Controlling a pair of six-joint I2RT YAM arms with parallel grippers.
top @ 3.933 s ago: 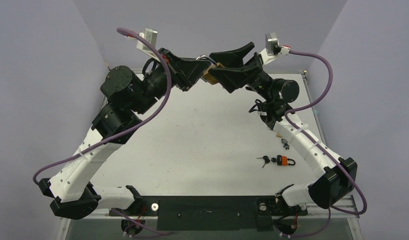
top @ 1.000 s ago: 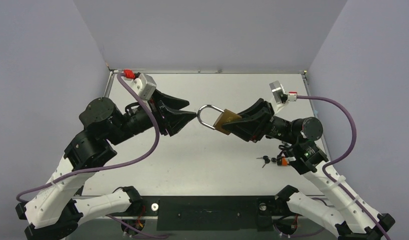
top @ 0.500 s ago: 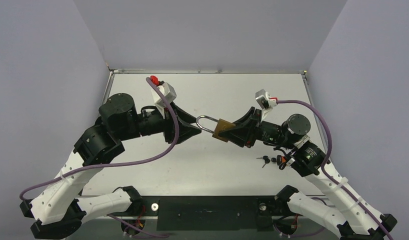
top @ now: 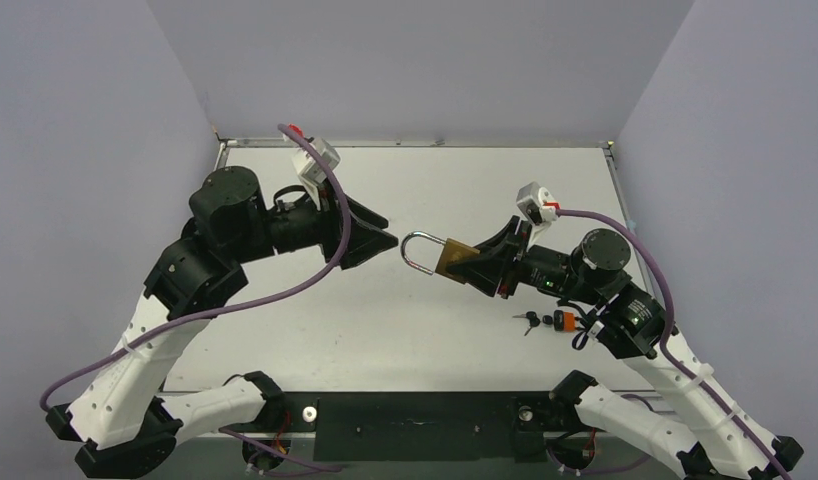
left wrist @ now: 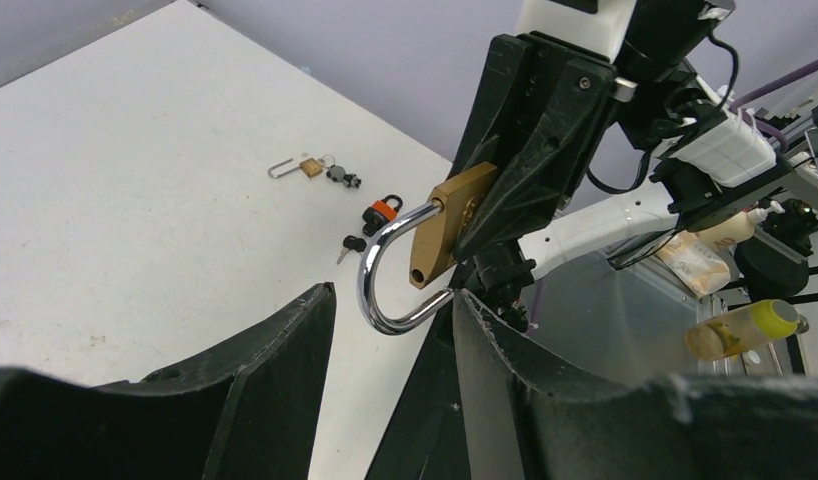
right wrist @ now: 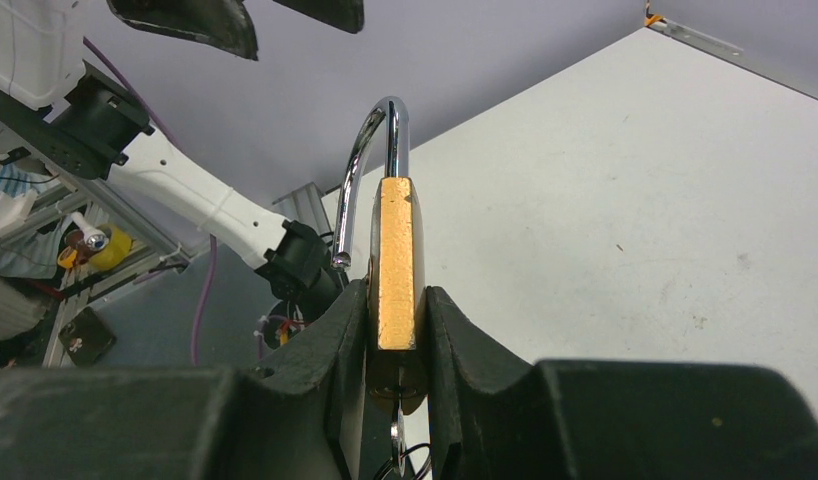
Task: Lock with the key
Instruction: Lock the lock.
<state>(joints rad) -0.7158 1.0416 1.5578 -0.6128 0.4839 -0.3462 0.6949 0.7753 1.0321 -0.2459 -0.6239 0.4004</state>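
Observation:
My left gripper grabs the chrome shackle at its bend (top: 405,247) (left wrist: 377,300) next, since the shackle's loose end stays free to enter its hole and lock.
A brass padlock (top: 451,256) hangs in the air over the table's middle, with my right gripper (top: 467,264) shut on its body. Its chrome shackle (top: 416,252) stands open and points left, the free end out of its hole (left wrist: 417,272). In the right wrist view the padlock (right wrist: 395,245) sits squeezed between both fingers, and a key (right wrist: 397,430) on a ring hangs from its underside. My left gripper (top: 387,236) is open and empty, just left of the shackle. In the left wrist view the shackle's bend (left wrist: 377,300) shows just beyond the gap between my left gripper's (left wrist: 390,305) fingertips.
A small orange padlock (top: 562,321) with black-headed keys (top: 530,320) lies on the white table (top: 405,320) near the right arm. The left wrist view also shows a small brass padlock (left wrist: 307,167) with keys farther off. Purple walls close in the back and sides.
My left gripper has pulled back left, away from the shackle it was close against half a second ago. My right gripper has closed on the padlock and brought it right and much lower over the last few seconds.

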